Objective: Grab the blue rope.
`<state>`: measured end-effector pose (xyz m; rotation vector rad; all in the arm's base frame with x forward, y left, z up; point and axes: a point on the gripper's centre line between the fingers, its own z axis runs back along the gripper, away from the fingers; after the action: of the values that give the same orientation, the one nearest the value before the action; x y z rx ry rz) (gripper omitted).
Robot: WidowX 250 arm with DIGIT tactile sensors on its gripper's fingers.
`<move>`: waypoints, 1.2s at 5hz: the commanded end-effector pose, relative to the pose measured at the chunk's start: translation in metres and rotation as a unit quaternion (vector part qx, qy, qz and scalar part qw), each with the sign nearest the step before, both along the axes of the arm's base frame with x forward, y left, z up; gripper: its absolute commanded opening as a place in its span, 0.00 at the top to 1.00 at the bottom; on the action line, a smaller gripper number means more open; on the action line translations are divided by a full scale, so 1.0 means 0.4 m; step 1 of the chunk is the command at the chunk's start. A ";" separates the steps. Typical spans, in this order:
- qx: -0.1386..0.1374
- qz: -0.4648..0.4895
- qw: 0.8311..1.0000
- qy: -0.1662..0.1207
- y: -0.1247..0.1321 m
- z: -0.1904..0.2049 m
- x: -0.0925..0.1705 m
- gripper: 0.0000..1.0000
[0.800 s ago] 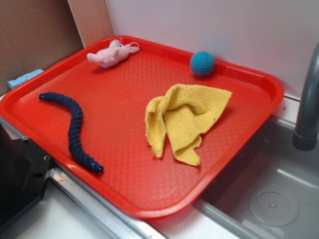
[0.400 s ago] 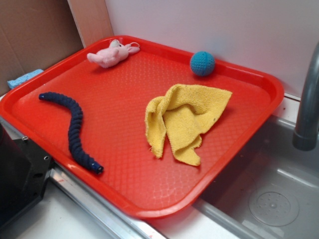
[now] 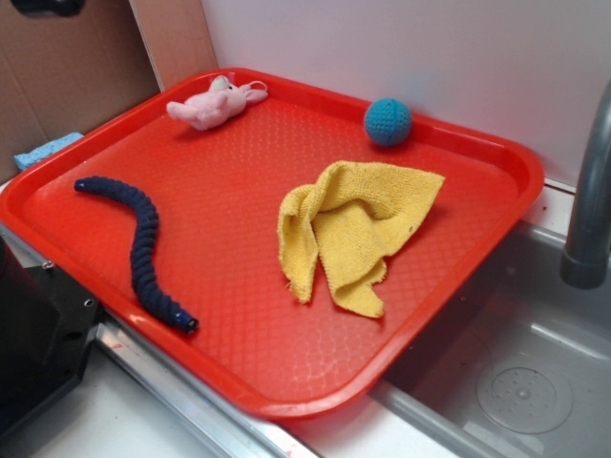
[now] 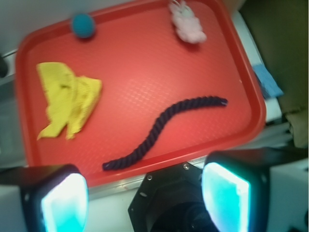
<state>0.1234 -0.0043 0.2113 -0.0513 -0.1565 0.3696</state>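
Note:
My gripper should take hold of the blue rope (image 3: 145, 240) next, near its middle, toward the end by the blue sponge, to lift the rope off the red tray.
The blue rope (image 3: 145, 240) is a dark navy twisted cord that lies in a loose S on the left side of the red tray (image 3: 229, 172). One end of it rests close to the tray's front rim. From the wrist view the blue rope (image 4: 161, 123) runs diagonally across the tray (image 4: 145, 63). My gripper (image 4: 145, 200) hangs high above the tray's near edge, well short of the rope. It is open, the two teal fingertips (image 4: 63, 203) stand wide apart, and nothing is between them. In the exterior view only a dark bit of the arm (image 3: 43, 5) shows, at the top left corner.
Also on the tray are a crumpled yellow cloth (image 3: 353, 229), a teal crocheted ball (image 3: 388, 121) and a pink plush toy (image 3: 212, 103). A sink basin (image 3: 516, 382) and grey faucet (image 3: 587, 210) are to the right. A black mount (image 3: 38, 324) sits at the tray's front left.
A dark part of the arm has come into the top left corner of the exterior view. Nothing on the tray has moved.

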 end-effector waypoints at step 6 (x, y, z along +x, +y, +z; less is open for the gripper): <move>0.018 0.219 0.975 0.012 0.116 -0.439 0.081 0.00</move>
<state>0.1547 0.0388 0.0308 0.0224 -0.1254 0.8158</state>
